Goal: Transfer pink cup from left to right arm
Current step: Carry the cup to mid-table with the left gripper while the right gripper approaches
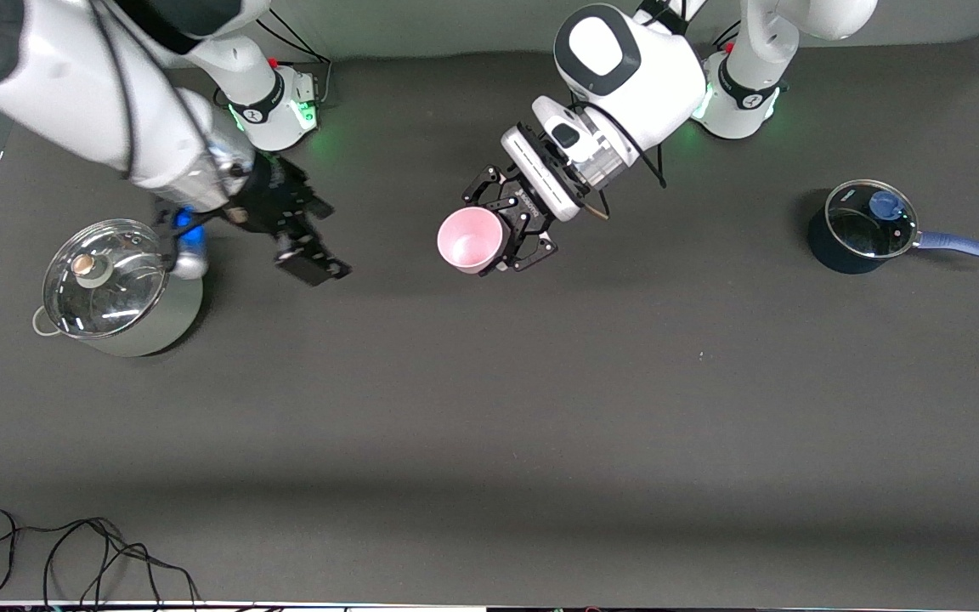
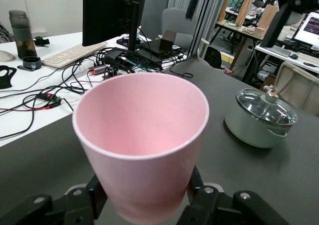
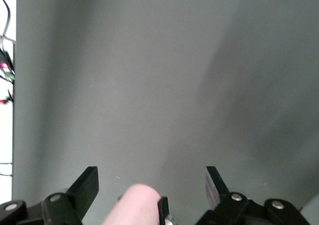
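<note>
I should next use my right gripper to grab the pink cup (image 1: 470, 240) by its rim (image 1: 440, 238), so that I can take the cup from my left arm.
The pink cup (image 1: 470, 240) is held above the middle of the table, tilted so its open mouth faces the front camera. My left gripper (image 1: 502, 231) is shut on its lower wall; in the left wrist view the cup (image 2: 142, 130) fills the middle with a black finger (image 2: 95, 192) on each side. My right gripper (image 1: 313, 265) is open and empty, in the air toward the right arm's end, apart from the cup. In the right wrist view its fingers (image 3: 87, 185) stand wide apart, and the cup (image 3: 134, 207) shows between them, farther off.
A steel pot with a glass lid (image 1: 116, 285) stands at the right arm's end, just under the right arm's wrist; it also shows in the left wrist view (image 2: 261, 118). A dark blue saucepan with a lid (image 1: 863, 228) stands at the left arm's end. Black cables (image 1: 73, 552) lie at the table's front edge.
</note>
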Available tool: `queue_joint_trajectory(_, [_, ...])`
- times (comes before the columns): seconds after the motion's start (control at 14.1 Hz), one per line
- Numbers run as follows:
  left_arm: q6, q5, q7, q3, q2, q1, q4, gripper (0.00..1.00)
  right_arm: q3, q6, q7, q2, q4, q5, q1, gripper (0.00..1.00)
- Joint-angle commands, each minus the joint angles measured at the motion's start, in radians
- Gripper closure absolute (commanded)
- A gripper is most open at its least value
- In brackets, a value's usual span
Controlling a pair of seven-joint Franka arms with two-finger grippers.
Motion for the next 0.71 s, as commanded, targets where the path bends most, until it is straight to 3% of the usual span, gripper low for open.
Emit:
queue_joint_trajectory(0.0, [0.018, -0.013, -0.013, 0.017, -0.019, -0.034, -0.019, 0.58, -0.006, -0.041, 0.03, 0.034, 0.077, 0.008, 0.052, 0.0])
queue_joint_trajectory(0.43, [0.02, -0.013, -0.013, 0.017, -0.008, -0.034, -0.019, 0.58, 0.004, -0.039, -0.022, 0.112, 0.201, -0.018, 0.157, 0.0])
queue_joint_trajectory(0.64, [0.037, -0.013, -0.011, 0.017, 0.006, -0.035, -0.019, 0.58, 0.006, -0.04, -0.031, 0.165, 0.214, -0.118, 0.222, 0.0])
